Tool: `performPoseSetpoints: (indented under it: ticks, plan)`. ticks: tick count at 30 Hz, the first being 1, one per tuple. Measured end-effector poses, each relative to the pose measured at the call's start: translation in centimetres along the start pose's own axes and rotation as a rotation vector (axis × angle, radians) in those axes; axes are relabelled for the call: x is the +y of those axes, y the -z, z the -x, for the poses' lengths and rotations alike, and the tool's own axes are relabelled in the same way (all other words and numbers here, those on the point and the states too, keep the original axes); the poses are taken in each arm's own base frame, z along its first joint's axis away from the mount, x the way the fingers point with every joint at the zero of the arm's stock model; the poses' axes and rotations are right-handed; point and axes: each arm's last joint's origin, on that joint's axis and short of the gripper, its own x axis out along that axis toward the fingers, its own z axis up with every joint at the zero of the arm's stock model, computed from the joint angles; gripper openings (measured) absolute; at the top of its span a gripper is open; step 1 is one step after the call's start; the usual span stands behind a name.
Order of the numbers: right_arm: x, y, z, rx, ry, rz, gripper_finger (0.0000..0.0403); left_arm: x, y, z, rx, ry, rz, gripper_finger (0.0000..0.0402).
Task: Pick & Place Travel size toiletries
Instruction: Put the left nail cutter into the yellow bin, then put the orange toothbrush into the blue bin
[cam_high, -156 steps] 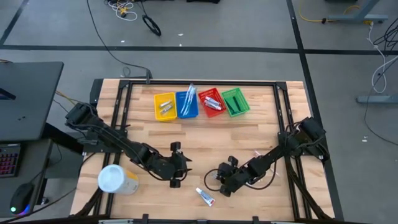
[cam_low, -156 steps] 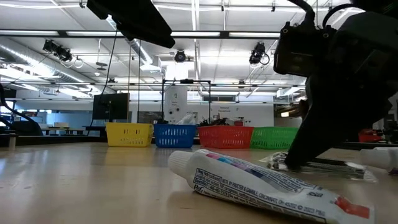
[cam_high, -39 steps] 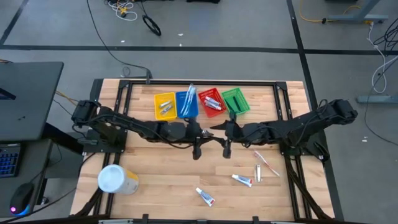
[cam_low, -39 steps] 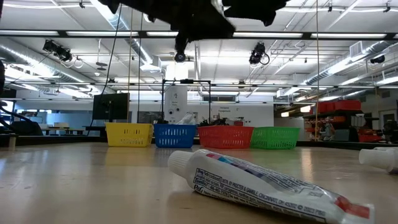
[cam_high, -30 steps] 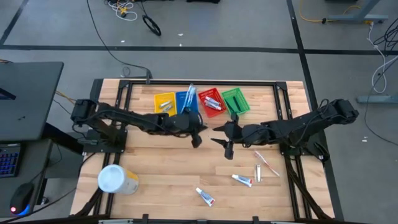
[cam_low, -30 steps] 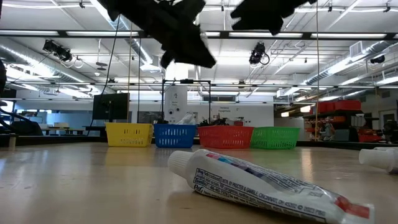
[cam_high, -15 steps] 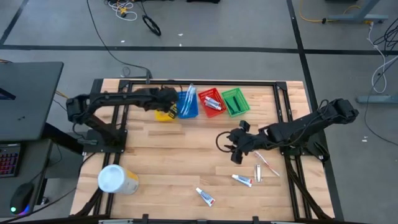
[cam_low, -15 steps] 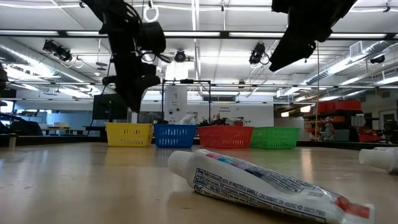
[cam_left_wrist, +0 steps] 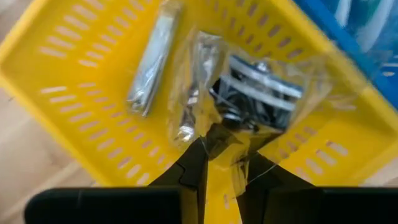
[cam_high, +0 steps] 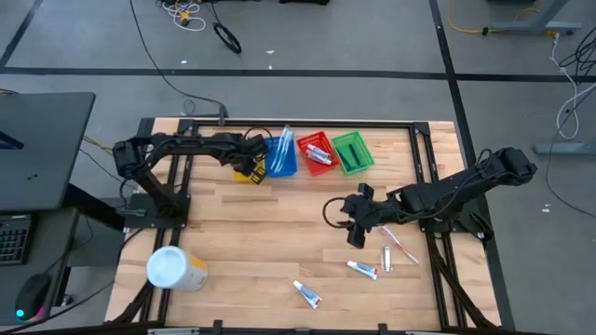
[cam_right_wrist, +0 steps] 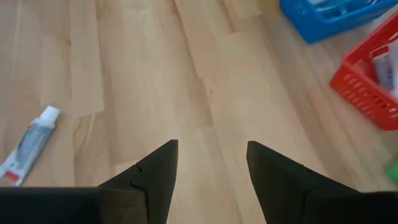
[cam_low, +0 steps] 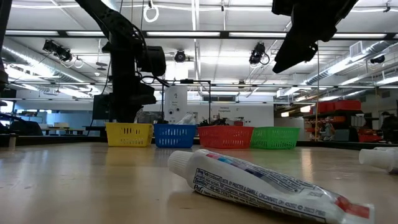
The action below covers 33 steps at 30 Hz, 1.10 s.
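The clear packet (cam_left_wrist: 261, 93) hangs inside the rim of the yellow basket in the left wrist view, so my left gripper opens next.
My left gripper (cam_high: 251, 164) (cam_left_wrist: 222, 163) is over the yellow basket (cam_high: 244, 149) (cam_left_wrist: 74, 93) at the table's far side, shut on a clear plastic packet (cam_left_wrist: 261, 93) with a dark item inside. Two silvery sachets (cam_left_wrist: 152, 59) lie in that basket. My right gripper (cam_high: 357, 233) (cam_right_wrist: 208, 165) hangs open above bare wood near the table's middle. On the table lie a white tube (cam_high: 307, 294) (cam_low: 261, 183), a second tube (cam_high: 363, 270), a silvery nail clipper (cam_high: 386, 259) and a thin toothbrush (cam_high: 400, 244). My left gripper pinches the clear packet by its near edge (cam_left_wrist: 217, 134) between its two fingers, coming from above and pointing down into the yellow basket. The packet hangs off the fingertips over the basket's floor; whether it rests on the floor I cannot tell.
Blue (cam_high: 279, 154), red (cam_high: 318, 153) and green (cam_high: 352, 152) baskets stand in a row beside the yellow one. A big white-and-yellow container (cam_high: 175, 268) lies at the near left. Black frame rails (cam_high: 186, 140) run along the left, right and far edges.
My left gripper has swung from the table's middle toward the far edge and left, carrying the packet over the yellow basket, and has come down into it. My right gripper has moved up and toward the far edge, and opened wider.
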Motion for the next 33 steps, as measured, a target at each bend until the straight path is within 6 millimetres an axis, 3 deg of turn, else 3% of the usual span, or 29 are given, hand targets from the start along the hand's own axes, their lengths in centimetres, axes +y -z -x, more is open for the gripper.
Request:
performPoseSetpoints:
  ticks: [10,22,28,33]
  plan:
    - [1.4,1.0,-1.2,0.106,-0.09,-0.001,0.0202,0.0,0.0,-0.2,0.015,0.004,-0.028,0.0089]
    - [2.4,1.9,-2.1,0.145,-0.091,0.035,0.0202,0.6,0.1,-1.7,0.069,-0.045,-0.038,0.0084]
    - [2.4,1.9,-2.0,0.143,-0.093,0.039,0.0202,0.1,-1.1,-0.2,0.051,-0.058,-0.088,0.009]
    - [2.4,2.0,-2.0,0.156,-0.096,0.034,0.0202,-1.3,-1.6,2.9,-0.035,-0.058,-0.18,0.0094]
